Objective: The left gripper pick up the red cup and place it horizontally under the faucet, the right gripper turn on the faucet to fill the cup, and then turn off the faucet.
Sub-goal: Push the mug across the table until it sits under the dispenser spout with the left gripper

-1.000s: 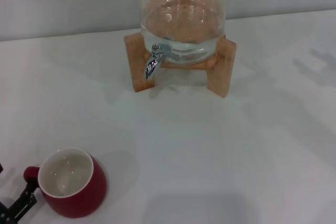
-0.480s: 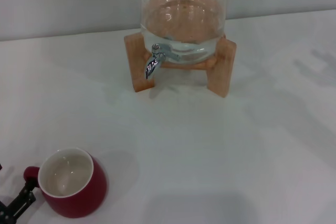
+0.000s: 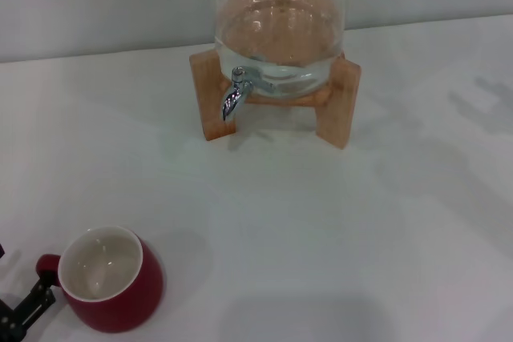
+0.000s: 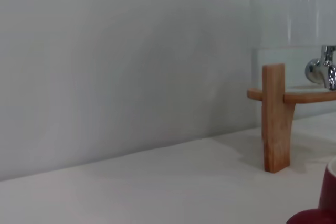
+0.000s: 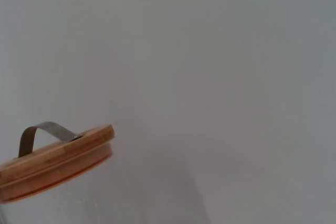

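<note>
My left gripper closes on the red cup's handle (image 3: 47, 266) (image 4: 310, 217) now, since its fingers reach level with the handle.
The red cup (image 3: 112, 282) stands upright near the table's front left corner, white inside showing, with its small handle (image 3: 46, 263) pointing left. My left gripper (image 3: 24, 267) is at the frame's lower left corner, open. One black finger (image 3: 30, 307) lies just below the handle, and a sliver of the other shows at the left edge. The cup's edge (image 4: 326, 198) also shows in the left wrist view. The chrome faucet (image 3: 234, 95) juts from the glass jar (image 3: 280, 30) at the back, with nothing under its spout. My right gripper is out of view.
The jar rests on a wooden stand (image 3: 341, 106) against the grey back wall. The stand's leg (image 4: 275, 116) and the faucet (image 4: 324, 72) show in the left wrist view. The right wrist view shows the jar's wooden lid (image 5: 58, 158) with a metal strap.
The left gripper's visible finger has barely moved and is still by the cup's handle. The cup and faucet have not moved.
</note>
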`<state>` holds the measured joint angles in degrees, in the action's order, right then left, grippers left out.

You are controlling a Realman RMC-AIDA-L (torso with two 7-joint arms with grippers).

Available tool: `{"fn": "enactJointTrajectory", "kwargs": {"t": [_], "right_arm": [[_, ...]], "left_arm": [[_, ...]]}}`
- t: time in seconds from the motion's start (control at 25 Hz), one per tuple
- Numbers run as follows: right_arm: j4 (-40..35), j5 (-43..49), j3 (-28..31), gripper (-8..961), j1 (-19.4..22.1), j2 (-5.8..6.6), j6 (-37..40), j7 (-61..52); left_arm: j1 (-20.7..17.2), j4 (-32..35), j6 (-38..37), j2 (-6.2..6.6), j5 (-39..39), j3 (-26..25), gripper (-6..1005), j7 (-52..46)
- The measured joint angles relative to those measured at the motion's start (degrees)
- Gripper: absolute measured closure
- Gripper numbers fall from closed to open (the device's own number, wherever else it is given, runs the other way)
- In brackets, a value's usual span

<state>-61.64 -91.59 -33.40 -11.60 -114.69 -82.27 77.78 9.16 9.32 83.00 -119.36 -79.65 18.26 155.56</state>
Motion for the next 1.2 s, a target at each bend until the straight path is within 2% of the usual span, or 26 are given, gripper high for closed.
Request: {"fn": "enactJointTrajectory", "kwargs": {"t": [0.48,0.92,1.0,1.2], "right_arm": [[0.0,0.0,0.1,232,0.1,0.00,-0.2,-0.1],[0.3,0.0,0.7,233,0.1,0.00,-0.2,-0.1],[0.7,0.0,0.8,233,0.2,0.00,-0.3,0.0],[0.8,-0.4,0.8,233,0.2,0.00,-0.4,0.1]], "left_arm": [[0.3,0.0,0.1,-0.09,0.2,0.1,157,-1.0],[0.5,0.1,0.2,0.00,0.1,0.1,569,-3.9],[0.6,0.1,0.2,0.00,0.1,0.1,804,-3.9],[0.7,0.1,0.3,0.00,0.3,0.1,832,-4.6]]}}
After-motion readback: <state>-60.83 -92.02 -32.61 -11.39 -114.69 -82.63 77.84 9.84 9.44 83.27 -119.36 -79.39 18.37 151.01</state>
